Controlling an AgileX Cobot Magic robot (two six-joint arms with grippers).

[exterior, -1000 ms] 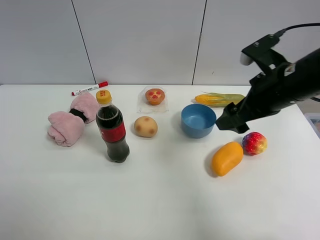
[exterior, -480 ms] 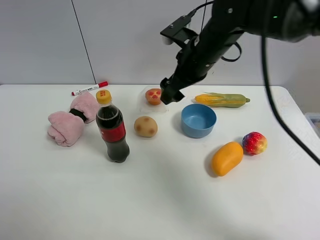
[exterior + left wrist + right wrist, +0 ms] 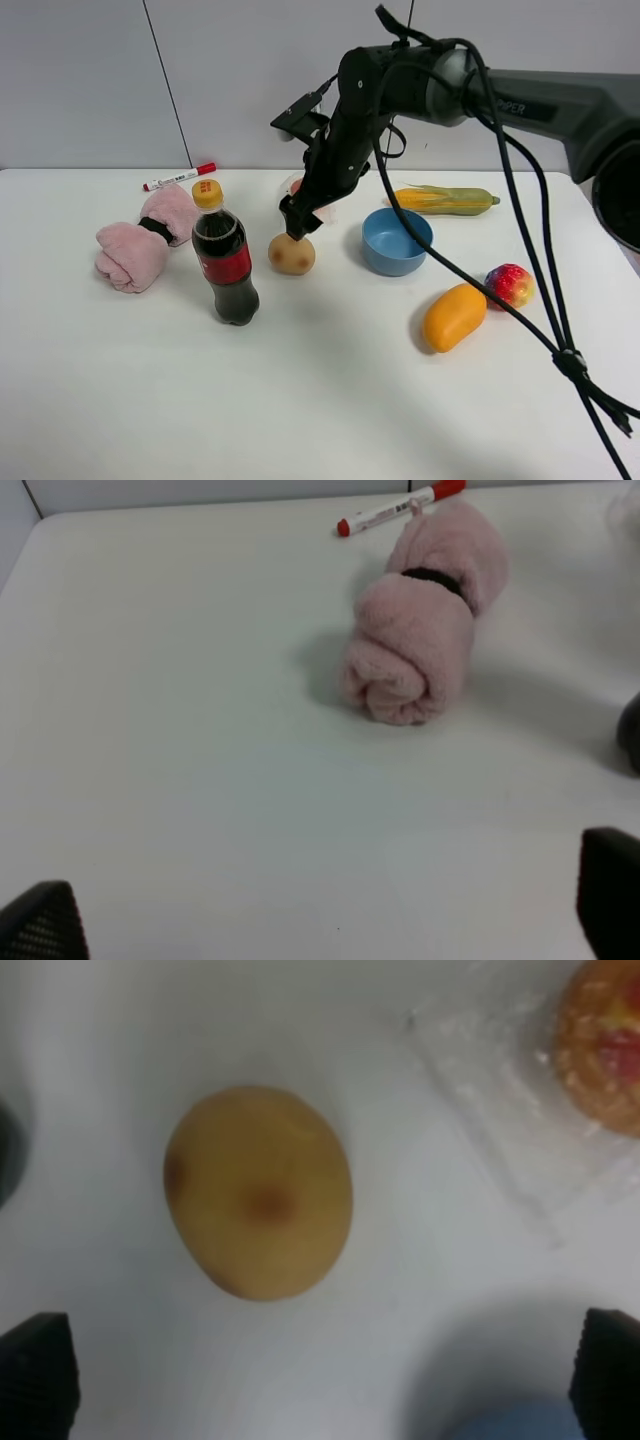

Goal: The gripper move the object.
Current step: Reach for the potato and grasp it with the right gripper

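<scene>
Next, my right gripper grabs the potato's rounded sides, to move it off its spot beside the cola bottle [image 3: 226,258].
The object, a tan potato-like ball with reddish-brown spots [image 3: 291,254], lies on the white table between the cola bottle and the blue bowl. It also shows in the right wrist view [image 3: 258,1192]. My right gripper [image 3: 297,222] reaches across the middle and hangs just above the potato's back side, not touching it. In the right wrist view the gripper [image 3: 322,1380] is open and empty, with the potato lying ahead of its two dark fingertips [image 3: 36,1375]. My left gripper [image 3: 325,910] is open and empty over bare table, short of the pink towel; it is out of the exterior view.
A cola bottle [image 3: 225,262] stands left of the potato. A pink rolled towel [image 3: 145,240] and a red marker [image 3: 180,177] lie further left. A blue bowl [image 3: 396,241], corn [image 3: 445,199], an orange mango [image 3: 454,316] and a red fruit [image 3: 510,285] lie right. A muffin in plastic [image 3: 605,1045] lies behind the potato.
My right arm has swung from the right side, over the bowl, leftward and down to just above the potato. The objects on the table have not moved.
</scene>
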